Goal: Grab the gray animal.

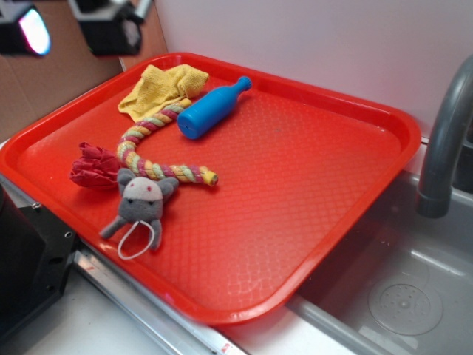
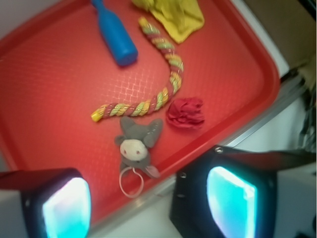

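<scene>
My gripper should next lift the gray animal off the red tray, grabbing its pale head (image 1: 143, 190).
The gray animal (image 1: 142, 201) is a small plush mouse with a pale face, lying flat near the front left edge of the red tray (image 1: 318, 192). Its thin white cord loop (image 1: 137, 240) trails toward the rim. In the wrist view the gray animal (image 2: 136, 144) lies just ahead of my fingers, with the cord loop (image 2: 131, 182) nearest me. My gripper (image 1: 66, 29) hangs high at the back left, well above and away from the mouse. The gripper (image 2: 148, 208) stands open, wide apart, with nothing between its glowing pads.
On the tray lie a multicoloured braided rope (image 1: 151, 151), a red cloth wad (image 1: 92, 166) just apart from the mouse's side, a blue toy bottle (image 1: 211, 109) and a yellow cloth (image 1: 162, 87). A grey faucet (image 1: 443, 140) and sink (image 1: 392, 288) stand right. A black block (image 1: 29, 259) sits front left.
</scene>
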Tool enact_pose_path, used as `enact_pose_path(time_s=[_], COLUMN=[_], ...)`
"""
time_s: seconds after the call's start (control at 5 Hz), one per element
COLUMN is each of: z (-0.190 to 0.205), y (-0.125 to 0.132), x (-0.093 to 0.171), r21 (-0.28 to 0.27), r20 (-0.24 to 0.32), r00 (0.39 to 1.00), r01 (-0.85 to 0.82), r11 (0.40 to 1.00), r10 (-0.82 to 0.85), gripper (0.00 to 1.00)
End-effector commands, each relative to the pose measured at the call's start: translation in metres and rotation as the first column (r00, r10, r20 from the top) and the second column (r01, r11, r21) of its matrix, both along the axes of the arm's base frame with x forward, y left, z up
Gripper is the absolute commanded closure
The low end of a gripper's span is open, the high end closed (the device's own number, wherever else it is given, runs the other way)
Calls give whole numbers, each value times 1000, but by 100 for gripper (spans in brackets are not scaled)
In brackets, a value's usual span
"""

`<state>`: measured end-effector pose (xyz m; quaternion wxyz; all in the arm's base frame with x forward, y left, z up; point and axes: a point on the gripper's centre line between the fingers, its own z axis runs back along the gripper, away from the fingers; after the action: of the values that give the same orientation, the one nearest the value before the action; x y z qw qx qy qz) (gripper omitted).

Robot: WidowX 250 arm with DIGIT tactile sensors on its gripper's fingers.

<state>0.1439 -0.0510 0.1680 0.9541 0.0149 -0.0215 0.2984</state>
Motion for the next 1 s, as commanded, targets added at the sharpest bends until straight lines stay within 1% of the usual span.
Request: enact_pose_path(time_s=[0.0,0.2,0.4,0.6,0.8], z=[-50,-75,-100,-120,-135], y=[1,-4,-6,-20,-20], x=[13,12,13,12,10], r21=[-85,-40,-57,-29,-16], r20=[18,-8,-47,-61,-99], r00=[987,987,990,994,991], r01=[-155,-158,-138,-90,-93], r11=[984,987,989,995,996], r10=[157,158,136,89,91], gripper=[0,0,0,0,0])
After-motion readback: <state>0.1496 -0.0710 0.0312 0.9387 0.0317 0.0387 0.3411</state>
